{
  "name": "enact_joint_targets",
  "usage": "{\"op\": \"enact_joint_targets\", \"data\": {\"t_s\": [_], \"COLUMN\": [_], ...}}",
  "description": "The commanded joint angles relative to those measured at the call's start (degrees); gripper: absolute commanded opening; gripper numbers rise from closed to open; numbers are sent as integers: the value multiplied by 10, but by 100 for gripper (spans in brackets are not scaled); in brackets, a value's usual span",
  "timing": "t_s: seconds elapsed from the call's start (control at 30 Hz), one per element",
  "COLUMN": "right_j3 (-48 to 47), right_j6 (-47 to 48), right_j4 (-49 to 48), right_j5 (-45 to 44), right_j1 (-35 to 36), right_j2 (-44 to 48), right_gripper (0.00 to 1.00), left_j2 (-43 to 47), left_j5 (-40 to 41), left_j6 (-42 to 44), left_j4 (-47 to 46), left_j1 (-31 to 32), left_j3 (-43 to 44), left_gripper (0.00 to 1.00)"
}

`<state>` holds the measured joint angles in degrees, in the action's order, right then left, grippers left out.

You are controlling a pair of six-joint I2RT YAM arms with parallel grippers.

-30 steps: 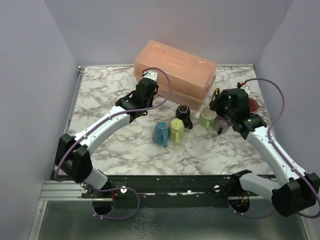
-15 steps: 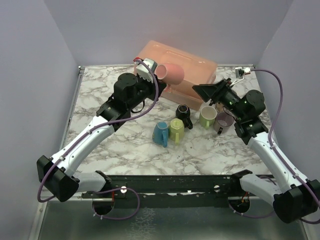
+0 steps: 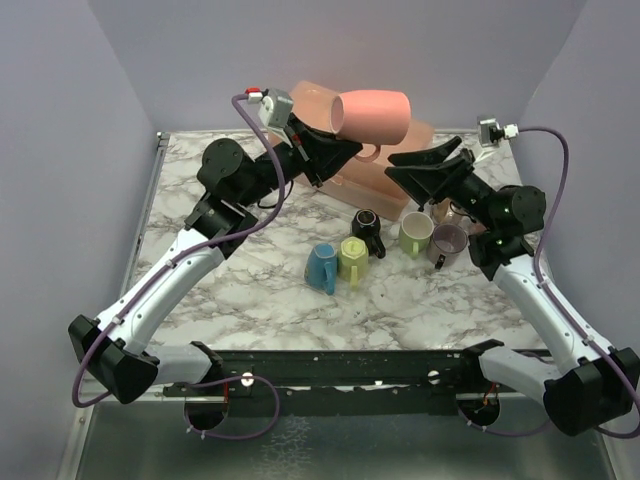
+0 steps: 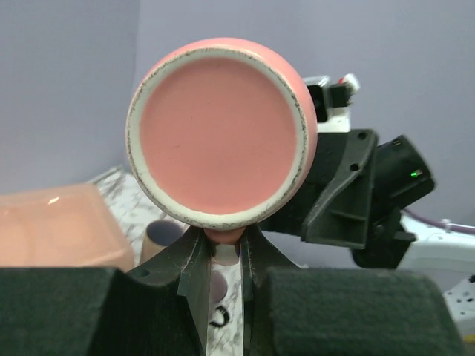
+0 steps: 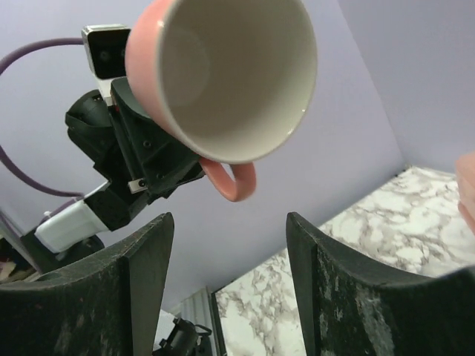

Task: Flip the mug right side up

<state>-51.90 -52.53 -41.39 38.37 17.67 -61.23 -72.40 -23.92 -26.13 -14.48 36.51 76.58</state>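
Observation:
Next, my right gripper grips the pink mug's handle [image 3: 371, 156] [image 5: 238, 184] from the side of the mug's opening, which leaves its base free to set the mug upright.
A pink mug [image 3: 372, 116] is held high above the table, lying on its side with its mouth toward the right arm. My left gripper [image 3: 345, 152] is shut on its handle from below. In the left wrist view the mug's flat base [image 4: 221, 132] faces the camera and the left gripper [image 4: 220, 248] pinches the handle. My right gripper [image 3: 425, 165] is open, just right of the mug and not touching it. In the right wrist view the mug's open mouth [image 5: 234, 70] and handle [image 5: 228, 178] show above the open gripper [image 5: 230, 222].
A translucent orange box [image 3: 400, 170] lies at the back of the marble table [image 3: 220, 290]. Several mugs stand mid-table: black [image 3: 366, 228], blue [image 3: 321, 267], yellow-green [image 3: 353, 260], light green [image 3: 414, 234], grey-purple [image 3: 445, 243].
My left arm has lifted the pink mug up and to the right, turning it onto its side. My right gripper has risen and swung toward the mug's mouth.

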Motion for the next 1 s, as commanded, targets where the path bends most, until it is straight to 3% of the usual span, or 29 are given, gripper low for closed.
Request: {"op": "enact_joint_targets", "data": {"t_s": [0.0, 0.23, 0.43, 0.97], "right_j3": [-30, -51, -70, -108], "right_j6": [-48, -136, -143, -169], "right_j4": [-100, -226, -231, -255], "right_j5": [50, 79, 76, 68], "right_j1": [-1, -1, 2, 19], "right_j2": [-21, -61, -66, -109], "right_gripper": [66, 66, 65, 33], "left_j2": [-7, -29, -37, -53], "left_j5": [-81, -122, -131, -156], "left_j6": [-76, -130, -149, -150], "left_j4": [-143, -202, -220, -230], "left_j1": [1, 1, 2, 8], "left_j3": [45, 56, 49, 45], "left_gripper": [0, 0, 0, 0]}}
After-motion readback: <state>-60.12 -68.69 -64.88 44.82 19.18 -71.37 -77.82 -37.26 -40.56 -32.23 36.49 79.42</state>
